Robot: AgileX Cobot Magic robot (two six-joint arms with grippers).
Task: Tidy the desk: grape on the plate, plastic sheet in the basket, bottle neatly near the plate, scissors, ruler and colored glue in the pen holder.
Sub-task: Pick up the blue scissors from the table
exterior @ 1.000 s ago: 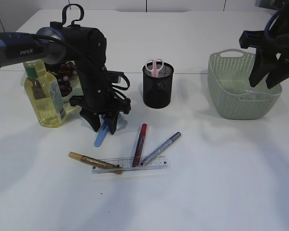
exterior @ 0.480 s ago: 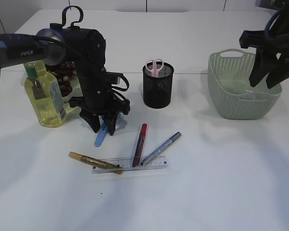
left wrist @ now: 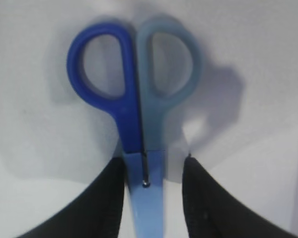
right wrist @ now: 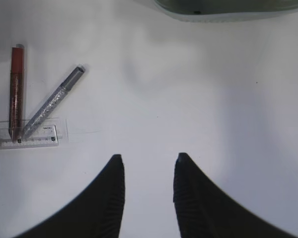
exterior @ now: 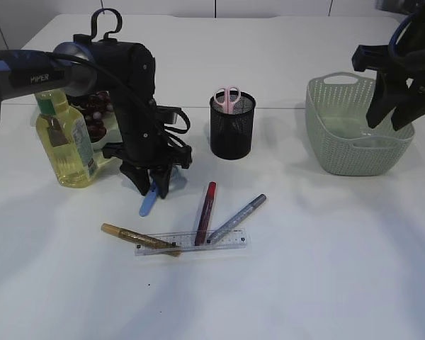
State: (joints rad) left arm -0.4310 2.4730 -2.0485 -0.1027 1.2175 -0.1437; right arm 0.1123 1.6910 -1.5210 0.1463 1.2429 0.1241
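The blue scissors need to stand in the pen holder [exterior: 231,134]. So my left gripper next needs to grab their blades just below the pivot [exterior: 149,203].
Blue scissors [exterior: 148,203] lie closed on the table; the left wrist view shows their handles [left wrist: 139,124] pointing away. My left gripper [exterior: 153,185] is down over them, and its jaws [left wrist: 154,168] straddle the blade near the pivot, open, with the left finger against the blade and a gap on the right. A clear ruler [exterior: 191,242] lies over the tip of a gold glue pen and under the tips of red [exterior: 206,212] and silver [exterior: 237,218] ones. The black mesh pen holder [exterior: 231,134] holds pink scissors [exterior: 228,98]. My right gripper [exterior: 387,124] hangs open and empty above the table, short of the green basket [exterior: 358,131].
A yellow bottle [exterior: 64,142] stands at the left, in front of a plate [exterior: 112,127] with dark grapes [exterior: 95,113]. The right wrist view shows the red pen [right wrist: 16,89], silver pen [right wrist: 52,106], ruler end [right wrist: 30,139] and basket edge [right wrist: 228,10].
My left gripper's jaws have narrowed around the blue scissors' blade and sunk slightly. The right arm has not moved.
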